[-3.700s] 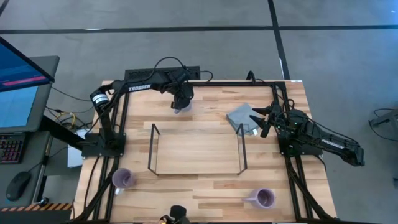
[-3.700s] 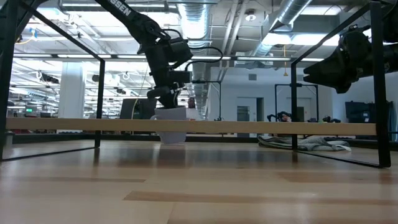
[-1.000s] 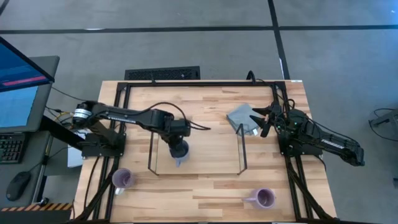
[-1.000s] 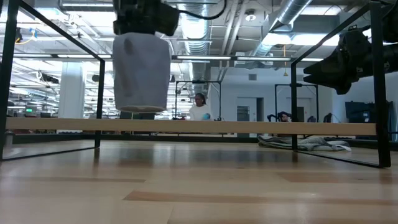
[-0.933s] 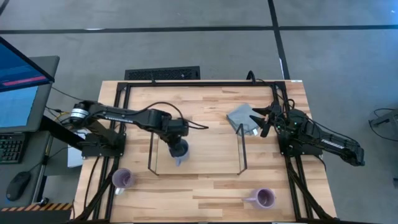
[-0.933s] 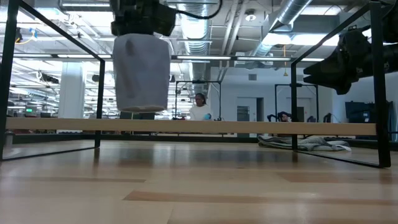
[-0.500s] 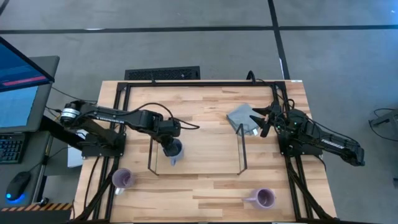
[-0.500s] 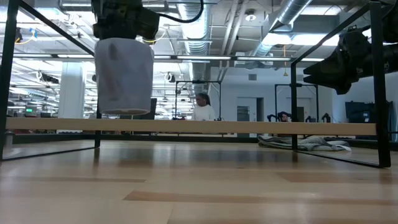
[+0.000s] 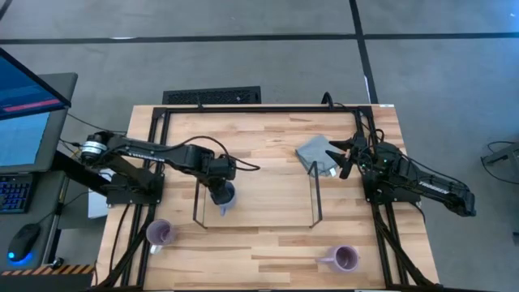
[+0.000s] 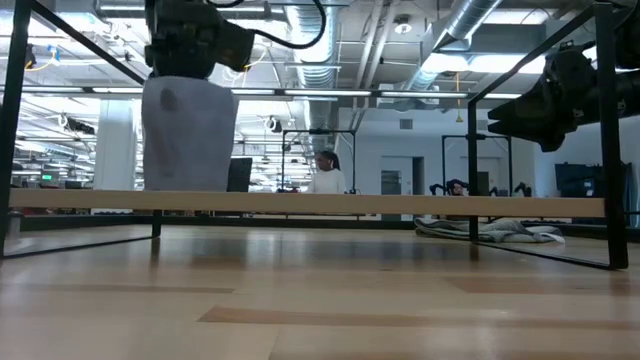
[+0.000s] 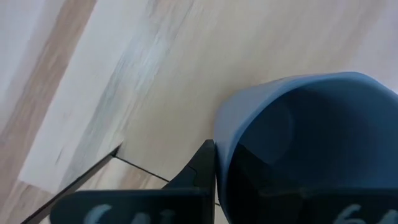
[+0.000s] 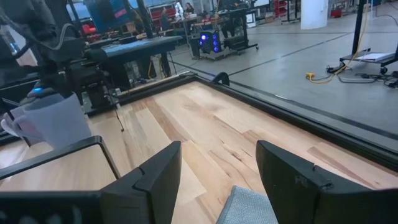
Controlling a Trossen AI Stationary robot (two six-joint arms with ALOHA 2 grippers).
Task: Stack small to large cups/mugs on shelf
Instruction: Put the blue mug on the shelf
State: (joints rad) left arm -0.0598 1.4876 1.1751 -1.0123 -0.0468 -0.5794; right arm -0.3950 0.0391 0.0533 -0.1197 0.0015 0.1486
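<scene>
The blue-grey mug's bottom sits level on the board inside its edge and the mug would remain standing, so my left gripper opens next.
My left gripper is shut on the blue-grey mug over the left part of the shelf, a light wood board between black wire end frames. In the low view the mug's bottom reaches the top of the board; whether it rests there I cannot tell. Two lavender mugs stand upright on the table near its near edge, one on the left and one on the right. My right gripper waits open at the table's right side, above a folded grey cloth. My left gripper holds the blue-grey mug by its rim, coming from above and pointing down. One finger lies against the outside of the wall; the other is inside the mug. The mug hangs upright below the gripper.
The shelf's black wire end frames stand up on either side of the board. A black metal frame runs round the table. Bare wood lies between the shelf and the near edge. A person shows far off in the room.
My left gripper has moved the blue-grey mug a little to the left over the shelf and lowered it, so its bottom now meets the line of the board. The mug has stayed upright in the hold.
</scene>
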